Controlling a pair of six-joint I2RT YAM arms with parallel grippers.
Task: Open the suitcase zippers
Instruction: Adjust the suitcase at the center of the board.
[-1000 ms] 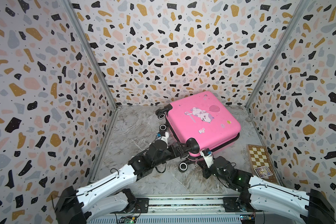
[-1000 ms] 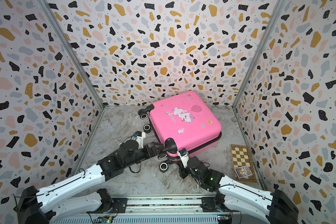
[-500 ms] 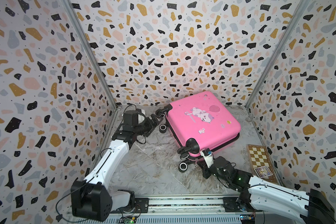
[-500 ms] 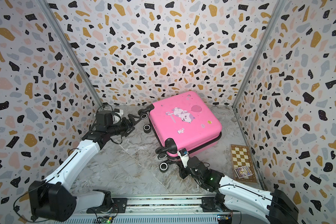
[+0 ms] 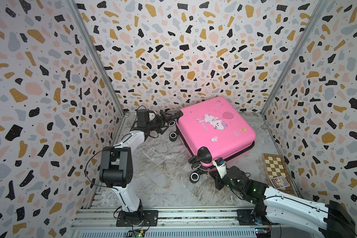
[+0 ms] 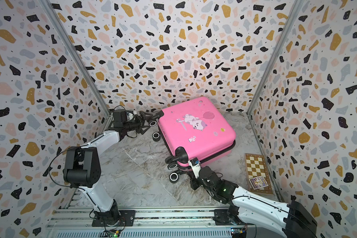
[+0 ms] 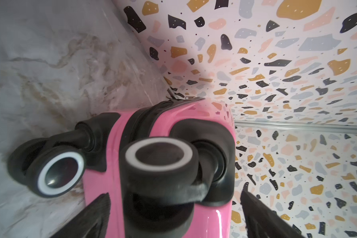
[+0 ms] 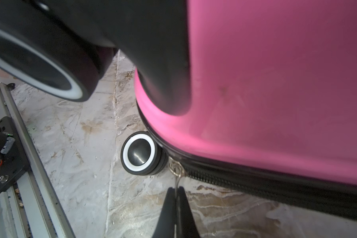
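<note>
The left gripper next needs to grab the suitcase by its far-corner caster wheel to turn the suitcase for unzipping, which leaves the zipper band free.
The pink suitcase lies flat on the marble floor at the back, in both top views. Its black zipper band runs round the seam. My right gripper is at the case's near corner and is shut on a thin metal zipper pull, which hangs from a ring at the band's end. My left gripper is open at the far-left corner. Its fingers stand on either side of a black caster wheel without touching it.
A wooden chessboard with a small card on it lies by the right wall. Black wheels stick out from the suitcase's left side. Speckled walls enclose three sides. The metal rail runs along the front.
My left arm has swung from the suitcase's near corner back to its far-left corner, staying open. The right gripper has kept its hold and place.
</note>
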